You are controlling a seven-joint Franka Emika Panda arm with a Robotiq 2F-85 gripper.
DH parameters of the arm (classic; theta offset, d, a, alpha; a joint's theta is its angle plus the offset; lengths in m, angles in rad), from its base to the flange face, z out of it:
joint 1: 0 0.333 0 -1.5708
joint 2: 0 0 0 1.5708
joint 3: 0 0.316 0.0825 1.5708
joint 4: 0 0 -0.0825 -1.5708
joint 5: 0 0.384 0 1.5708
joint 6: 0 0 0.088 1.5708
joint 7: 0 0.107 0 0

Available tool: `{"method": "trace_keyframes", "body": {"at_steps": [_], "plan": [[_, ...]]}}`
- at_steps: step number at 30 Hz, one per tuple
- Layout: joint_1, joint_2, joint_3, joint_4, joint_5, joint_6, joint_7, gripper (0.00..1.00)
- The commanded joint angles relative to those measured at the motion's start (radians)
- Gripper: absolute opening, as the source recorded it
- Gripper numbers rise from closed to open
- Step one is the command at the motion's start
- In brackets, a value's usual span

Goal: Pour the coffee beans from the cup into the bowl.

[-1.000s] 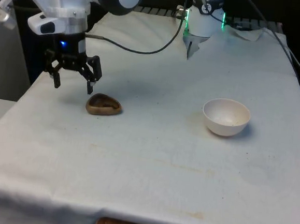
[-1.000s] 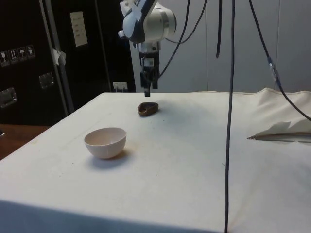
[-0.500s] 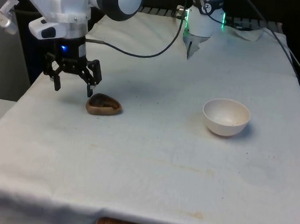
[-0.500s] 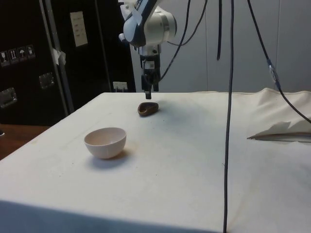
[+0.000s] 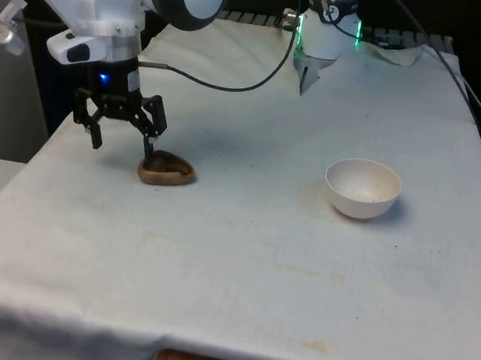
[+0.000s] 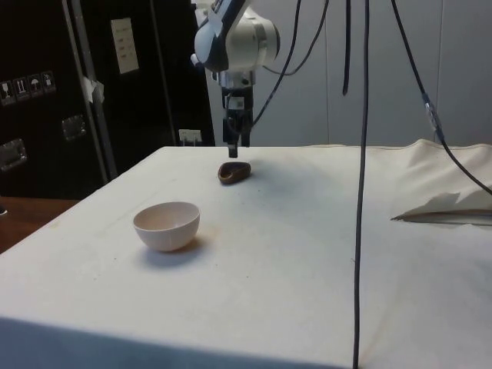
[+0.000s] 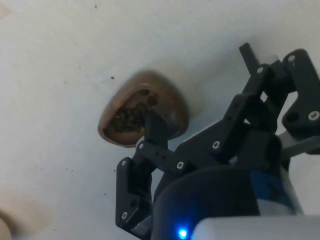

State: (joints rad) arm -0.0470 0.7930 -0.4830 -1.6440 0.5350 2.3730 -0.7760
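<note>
My gripper grabs the open brown cup by its rim (image 7: 167, 131) next and keeps the cup level, since loose coffee beans lie in it.
A low brown cup (image 5: 166, 170) holding dark coffee beans stands on the white cloth at the front view's left. My gripper (image 5: 122, 143) hangs open just above the cloth beside it, on the side toward the table's edge. One fingertip (image 5: 148, 151) is right at the cup's rim, and the other is over bare cloth. The wrist view has the cup (image 7: 131, 111) with its beans just past one finger (image 7: 155, 131). From the side, the gripper (image 6: 233, 150) is right over the cup (image 6: 234, 171). The white bowl (image 5: 362, 188) sits empty at the front view's right, and it is the nearer thing (image 6: 166, 224) in the side view.
The table's edge (image 5: 25, 167) drops off close to the gripper at the front view's left. A black cable (image 6: 360, 192) hangs down in front of the side camera. Rumpled cloth (image 6: 446, 204) lies at the side view's right.
The gripper has shifted slightly toward the front view's right and down, bringing one fingertip up to the cup's rim. The cup and the bowl have not moved.
</note>
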Motion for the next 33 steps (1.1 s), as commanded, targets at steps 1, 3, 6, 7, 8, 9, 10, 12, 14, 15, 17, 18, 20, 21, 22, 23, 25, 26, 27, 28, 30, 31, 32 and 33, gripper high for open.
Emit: {"method": "trace_keyframes", "body": {"at_steps": [1, 3, 6, 7, 8, 9, 10, 12, 14, 15, 17, 18, 20, 21, 22, 23, 25, 26, 27, 28, 30, 31, 32, 33], "plan": [[-0.01, -0.002, 0.01, 0.004, 0.014, -0.012, -0.013, 1.0], [-0.012, 0.0, 0.01, 0.005, 0.04, -0.023, -0.033, 1.0], [-0.004, 0.0, 0.0, 0.0, 0.048, -0.025, -0.038, 1.0], [-0.014, 0.003, 0.009, 0.006, 0.059, -0.033, -0.048, 1.0], [-0.015, 0.005, 0.009, 0.006, 0.064, -0.036, -0.053, 1.0], [-0.015, 0.006, 0.008, 0.006, 0.069, -0.039, -0.057, 1.0], [-0.015, 0.009, 0.007, 0.006, 0.073, -0.04, -0.061, 1.0], [-0.013, 0.013, 0.006, 0.006, 0.077, -0.039, -0.063, 1.0], [-0.012, 0.02, 0.005, 0.006, 0.076, -0.038, -0.062, 1.0], [-0.011, 0.022, 0.005, 0.006, 0.076, -0.038, -0.062, 1.0], [-0.011, 0.024, 0.005, 0.007, 0.076, -0.038, -0.061, 1.0], [-0.011, 0.025, 0.004, 0.007, 0.075, -0.039, -0.061, 1.0], [-0.011, 0.024, 0.004, 0.007, 0.075, -0.041, -0.062, 1.0], [-0.012, 0.024, 0.004, 0.007, 0.076, -0.043, -0.063, 1.0], [-0.014, 0.023, 0.005, 0.007, 0.077, -0.045, -0.064, 1.0], [-0.007, 0.023, 0.001, 0.003, 0.072, -0.038, -0.059, 1.0], [-0.016, 0.023, 0.006, 0.007, 0.079, -0.049, -0.065, 1.0], [-0.017, 0.022, 0.007, 0.008, 0.081, -0.054, -0.066, 1.0], [-0.019, 0.022, 0.008, 0.01, 0.084, -0.059, -0.068, 1.0], [-0.021, 0.023, 0.008, 0.013, 0.094, -0.071, -0.074, 1.0], [-0.023, 0.025, 0.008, 0.017, 0.107, -0.084, -0.082, 1.0], [-0.024, 0.026, 0.007, 0.019, 0.113, -0.091, -0.085, 1.0], [-0.014, 0.023, 0.0, 0.011, 0.11, -0.079, -0.082, 1.0], [-0.025, 0.026, 0.007, 0.021, 0.119, -0.096, -0.089, 1.0]]}}
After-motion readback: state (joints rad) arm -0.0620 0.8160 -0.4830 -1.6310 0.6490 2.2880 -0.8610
